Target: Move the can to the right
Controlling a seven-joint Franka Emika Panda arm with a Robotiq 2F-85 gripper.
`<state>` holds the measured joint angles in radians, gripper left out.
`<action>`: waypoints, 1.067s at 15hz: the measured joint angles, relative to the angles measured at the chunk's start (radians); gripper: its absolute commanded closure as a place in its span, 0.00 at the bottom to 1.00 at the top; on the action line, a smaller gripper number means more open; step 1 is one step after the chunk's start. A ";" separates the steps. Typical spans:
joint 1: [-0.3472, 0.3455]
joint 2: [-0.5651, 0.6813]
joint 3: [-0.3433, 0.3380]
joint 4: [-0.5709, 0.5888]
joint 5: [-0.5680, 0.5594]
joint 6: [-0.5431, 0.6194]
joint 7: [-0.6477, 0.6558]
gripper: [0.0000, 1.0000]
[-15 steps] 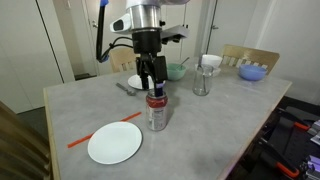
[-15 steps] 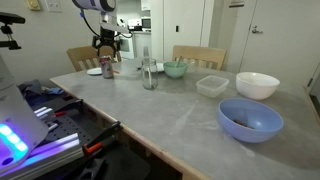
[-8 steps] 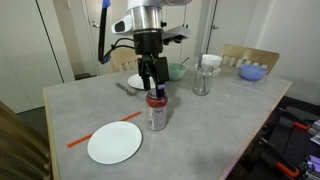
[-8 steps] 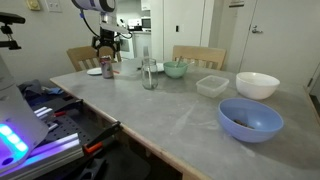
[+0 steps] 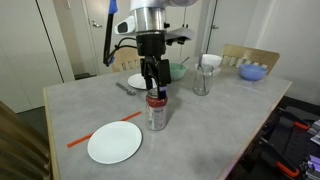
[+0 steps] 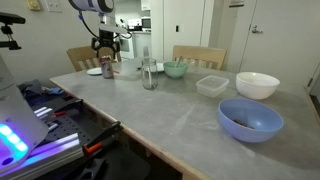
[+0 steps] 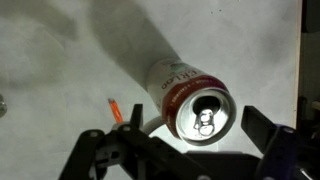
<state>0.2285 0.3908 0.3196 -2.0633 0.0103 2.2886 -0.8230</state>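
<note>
My gripper's fingers are on either side of the red can, reaching down to its silver top [image 5: 156,97] [image 7: 206,115], so my gripper will close on the can.
The red can [image 5: 157,112] with a silver top stands upright on the grey table [image 5: 220,125], near its middle. It also shows at the far left in an exterior view [image 6: 108,68]. My gripper [image 5: 153,87] hangs straight above it, open, with the fingers just over the rim. In the wrist view the can [image 7: 197,108] sits between my spread fingers [image 7: 128,122], and neither pad touches it; my gripper [image 7: 197,128] is centred on the can's top.
A white plate [image 5: 114,143] and an orange stick [image 5: 100,131] lie in front of the can. A clear glass [image 5: 201,80], a green bowl [image 5: 176,71], a second plate [image 5: 134,81] and a blue bowl [image 5: 253,72] stand behind it.
My arm has shifted very slightly over the can. The can has not moved and the jaws stay open.
</note>
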 measured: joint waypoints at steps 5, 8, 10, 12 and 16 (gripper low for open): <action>0.000 -0.019 0.000 -0.049 -0.002 0.070 0.031 0.34; 0.000 -0.025 0.000 -0.064 -0.002 0.088 0.040 0.55; -0.001 -0.034 0.000 -0.067 -0.002 0.089 0.046 0.56; -0.001 -0.046 0.000 -0.071 -0.002 0.089 0.051 0.56; -0.001 -0.083 -0.003 -0.075 -0.013 0.077 0.068 0.56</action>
<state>0.2271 0.3081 0.3167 -2.1385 -0.0026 2.3653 -0.7548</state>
